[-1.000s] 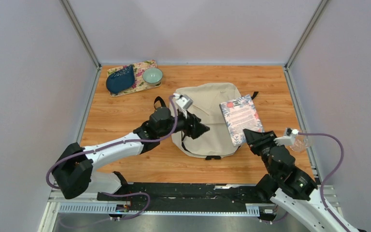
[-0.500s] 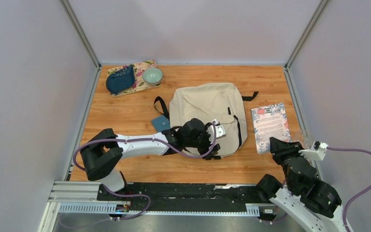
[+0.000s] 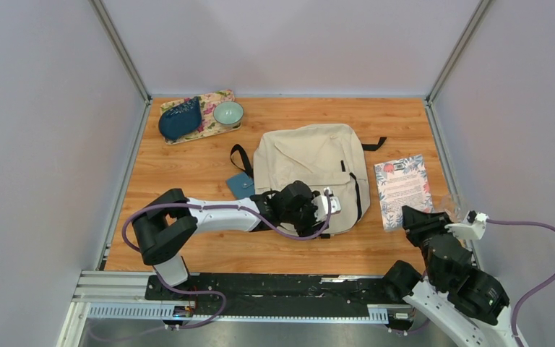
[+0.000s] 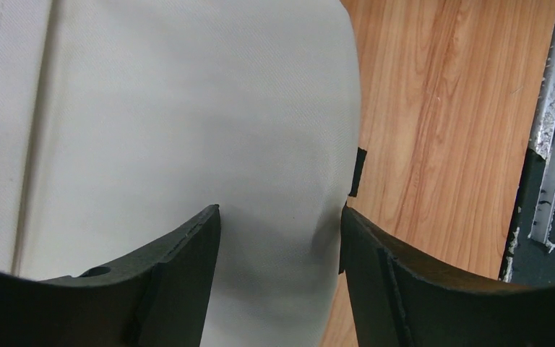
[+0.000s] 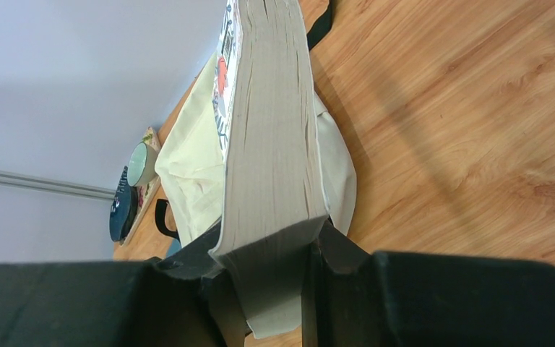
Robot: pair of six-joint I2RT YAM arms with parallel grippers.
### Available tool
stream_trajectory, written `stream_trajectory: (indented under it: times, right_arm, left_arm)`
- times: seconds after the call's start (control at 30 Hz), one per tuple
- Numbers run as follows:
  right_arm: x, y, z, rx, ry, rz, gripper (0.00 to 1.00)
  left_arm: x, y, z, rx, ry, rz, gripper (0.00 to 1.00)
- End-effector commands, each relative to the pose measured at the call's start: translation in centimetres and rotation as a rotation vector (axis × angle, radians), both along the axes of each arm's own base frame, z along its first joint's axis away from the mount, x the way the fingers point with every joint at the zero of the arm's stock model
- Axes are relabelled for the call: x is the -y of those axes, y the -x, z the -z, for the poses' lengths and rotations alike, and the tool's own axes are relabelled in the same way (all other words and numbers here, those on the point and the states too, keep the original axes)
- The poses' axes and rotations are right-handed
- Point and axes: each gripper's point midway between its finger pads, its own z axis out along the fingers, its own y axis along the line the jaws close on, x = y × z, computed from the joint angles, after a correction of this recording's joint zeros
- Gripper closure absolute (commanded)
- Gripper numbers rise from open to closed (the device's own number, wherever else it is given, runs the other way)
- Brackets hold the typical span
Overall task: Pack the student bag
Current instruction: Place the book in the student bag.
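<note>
My fingers reach down to the cream fabric, astride the bag's near edge (image 4: 331, 242), so my left gripper closes on the bag next.
The student bag (image 3: 309, 165) lies flat in the middle of the table, cream fabric with black straps. My left gripper (image 3: 319, 217) hovers open over the bag's near right edge. In the left wrist view its fingers (image 4: 181, 275) straddle plain cream bag fabric (image 4: 188, 108), with nothing between them. My right gripper (image 3: 414, 217) is shut on the near end of a thick book with a floral cover (image 3: 402, 188), held to the right of the bag. The right wrist view shows the book's page edge (image 5: 271, 144) clamped in my right gripper (image 5: 274, 282), with the bag (image 5: 188, 166) behind it.
A small dark blue pouch (image 3: 240, 185) lies against the bag's left side. At the back left, a floral tray (image 3: 217, 124) carries a dark blue object (image 3: 180, 120) and a pale green bowl (image 3: 227, 113). Grey walls enclose the table on three sides; a black rail (image 3: 274, 285) runs along the near edge.
The right gripper has carried the book from above the bag's right side out to its right. The left gripper has moved from over the bag's middle to its near edge.
</note>
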Motion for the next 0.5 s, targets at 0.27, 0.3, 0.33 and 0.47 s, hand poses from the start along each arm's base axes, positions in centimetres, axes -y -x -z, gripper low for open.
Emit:
stream_trajectory:
  times: [0.27,0.3,0.33,0.47]
  right_arm:
    - [-1.2,-1.0,-2.5,0.087,-0.102,-0.005,1.00]
    - [-1.2,-1.0,-2.5,0.088,-0.101,-0.006,1.00]
    - [-1.2,-1.0,-2.5,0.088,-0.096,-0.007,1.00]
    - [-1.1,-0.8,-2.5,0.084,-0.085,-0.016,1.00]
  left_arm:
    - [1.4,-1.4,-2.1,0.054,0.033,-0.034,0.85]
    - [1.5,-1.4,-2.4,0.057,0.044,-0.036,0.86]
    - [1.4,-1.3,-2.5,0.055,0.051,-0.035,0.90]
    - [1.5,-1.5,-4.6,0.079,0.107,-0.051,1.00]
